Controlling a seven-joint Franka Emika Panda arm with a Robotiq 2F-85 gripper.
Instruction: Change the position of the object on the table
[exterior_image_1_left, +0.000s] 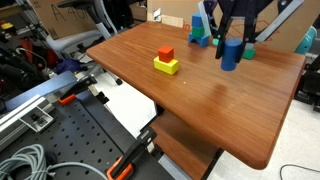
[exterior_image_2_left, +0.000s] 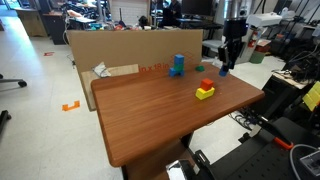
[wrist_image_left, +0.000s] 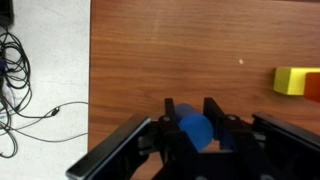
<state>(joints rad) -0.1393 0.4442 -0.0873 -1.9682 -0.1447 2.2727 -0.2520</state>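
Observation:
The blue cylinder would end up on empty tabletop, short of the yellow and red blocks, if the robot opened its gripper now, so the gripper needs to keep holding it and move about 11 cm to the left and about 4 cm down before letting go.
My gripper (exterior_image_1_left: 232, 45) is shut on a blue cylinder (exterior_image_1_left: 231, 56) near the far side of the wooden table (exterior_image_1_left: 230, 110). The cylinder is held above the tabletop. In the wrist view the cylinder (wrist_image_left: 195, 128) sits between my two black fingers (wrist_image_left: 192, 115). It also shows in an exterior view (exterior_image_2_left: 223, 70) under the gripper (exterior_image_2_left: 225, 62). A yellow block (exterior_image_1_left: 167, 67) with a red block (exterior_image_1_left: 166, 53) on top stands apart from it nearer the table's middle. They also show in an exterior view (exterior_image_2_left: 205, 93) and at the wrist view's right edge (wrist_image_left: 295, 81).
A blue and teal stack of blocks (exterior_image_2_left: 178, 66) stands at the table's back edge by a cardboard wall (exterior_image_2_left: 120, 50). Orange-handled clamps (exterior_image_1_left: 122, 167) and cables (wrist_image_left: 15, 80) lie off the table. The floor shows beside the table edge (wrist_image_left: 60, 60).

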